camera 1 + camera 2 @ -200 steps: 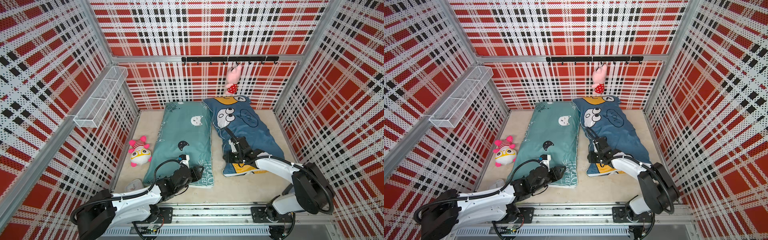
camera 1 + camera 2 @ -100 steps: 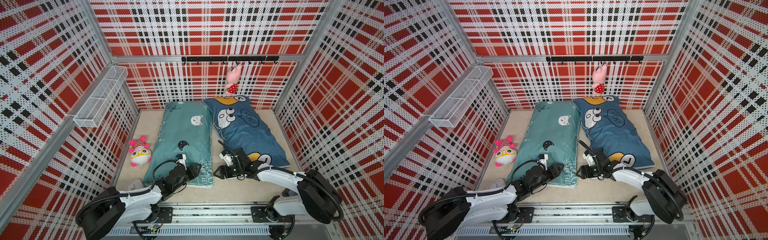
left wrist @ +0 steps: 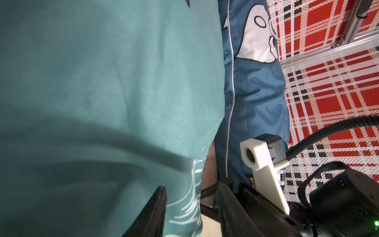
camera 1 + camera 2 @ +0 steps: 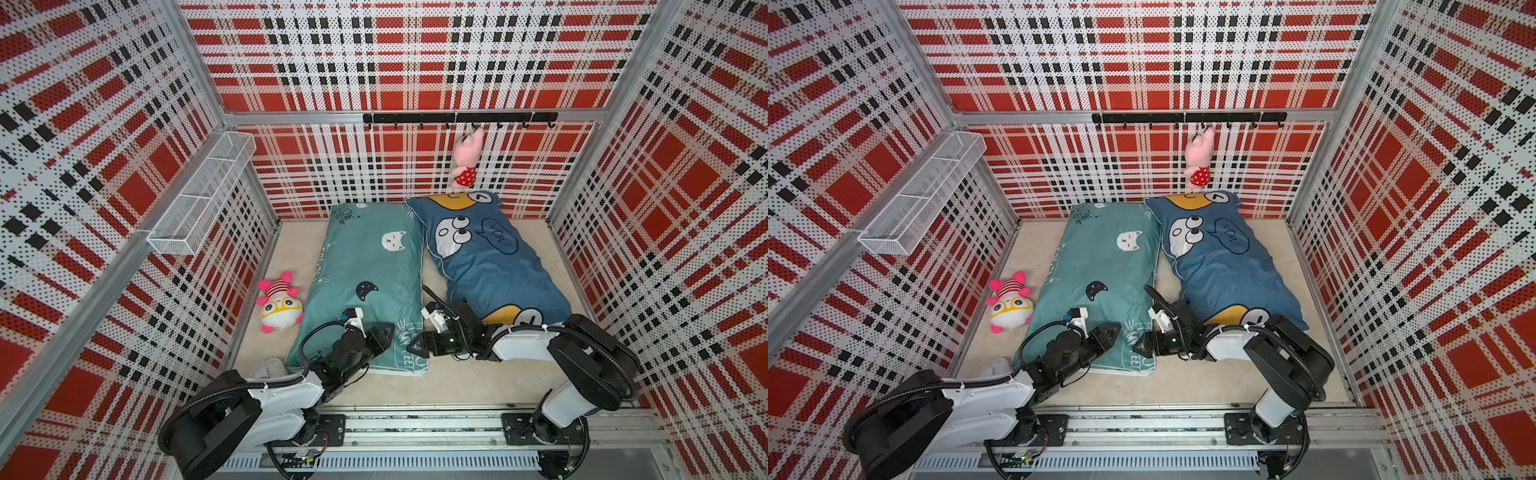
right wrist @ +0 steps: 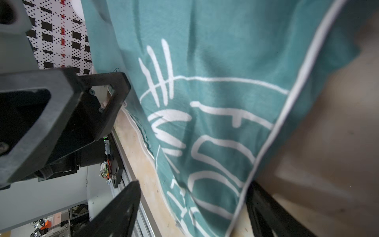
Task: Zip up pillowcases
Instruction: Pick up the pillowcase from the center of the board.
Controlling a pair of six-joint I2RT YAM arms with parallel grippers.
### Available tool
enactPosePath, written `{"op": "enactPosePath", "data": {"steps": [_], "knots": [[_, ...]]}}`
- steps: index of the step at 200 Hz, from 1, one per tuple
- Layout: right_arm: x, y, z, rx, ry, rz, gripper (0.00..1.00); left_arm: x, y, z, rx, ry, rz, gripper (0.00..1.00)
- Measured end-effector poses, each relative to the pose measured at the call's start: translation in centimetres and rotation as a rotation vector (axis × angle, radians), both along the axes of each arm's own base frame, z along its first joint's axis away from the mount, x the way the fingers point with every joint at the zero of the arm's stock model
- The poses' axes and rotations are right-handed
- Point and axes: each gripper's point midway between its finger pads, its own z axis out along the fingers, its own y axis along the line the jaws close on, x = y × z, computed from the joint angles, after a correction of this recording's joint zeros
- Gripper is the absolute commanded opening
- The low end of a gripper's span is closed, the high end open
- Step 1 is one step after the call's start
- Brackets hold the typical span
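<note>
The lettered front corner of the teal pillowcase is next for my right gripper to grab. That will give me a hold on the pillowcase I need to pick up.
The teal pillowcase lies lengthwise on the floor, with the blue pillowcase to its right. My left gripper is above the teal one's front end. In the left wrist view my left gripper is part open above the teal pillow, short of its right edge. My right gripper points left at the teal front right corner. In the right wrist view my right gripper is wide open around that lettered corner.
A pink-and-white plush lies on the floor left of the teal pillow. Another pink plush hangs from the hook rail on the back wall. A white wire basket juts from the left wall. Plaid walls close three sides.
My right gripper has left the blue pillowcase, swung forward and left to the teal one's front right corner and opened wide. The blue pillowcase now lies flat. My left gripper has barely shifted.
</note>
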Motion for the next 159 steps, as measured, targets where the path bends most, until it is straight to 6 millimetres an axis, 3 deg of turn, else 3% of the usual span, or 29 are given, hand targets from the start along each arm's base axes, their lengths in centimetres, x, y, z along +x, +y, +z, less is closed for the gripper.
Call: {"op": "enactPosePath", "data": {"steps": [57,105,159], "knots": [[-2.7,1.0,-0.1,0.047,0.039,0.018,0.77,0.8,0.0,-0.6,-0.016,0.004,0.029,0.45],[-5.0,-0.3,-0.3,0.058,0.097,-0.017,0.71,1.0,-0.4,-1.2,-0.03,0.017,0.024,0.45],[-6.0,-0.4,-0.5,0.046,0.131,-0.043,0.52,0.8,-1.0,-1.8,-0.033,0.029,0.006,0.45]]}}
